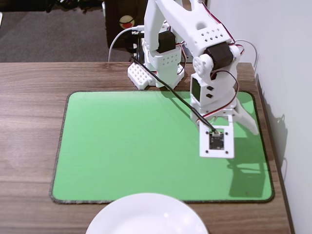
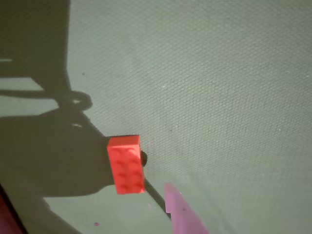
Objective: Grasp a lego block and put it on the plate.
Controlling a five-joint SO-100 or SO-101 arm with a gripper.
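The gripper takes hold of the orange lego block by its opposite sides next, to put the block on the white plate (image 1: pixel 146 217).
The lego block (image 2: pixel 126 165), a small orange studded brick, lies flat on the green mat in the wrist view. My gripper (image 2: pixel 92 207) hangs above it, open. One pale finger (image 2: pixel 184 214) shows at the bottom, to the right of the brick, and a dark red edge sits in the lower left corner. In the fixed view my gripper (image 1: pixel 234 127) points down over the mat's right side, and its camera mount hides the brick. The white plate (image 1: pixel 146 217) sits at the table's front edge, partly cut off by the frame.
The green mat (image 1: pixel 126 146) covers most of the wooden table (image 1: pixel 29 122). The arm's white base (image 1: pixel 156 63) stands at the back behind the mat. A white wall (image 1: pixel 287 73) runs close along the right edge. A black cable (image 1: pixel 170 92) trails to the wrist.
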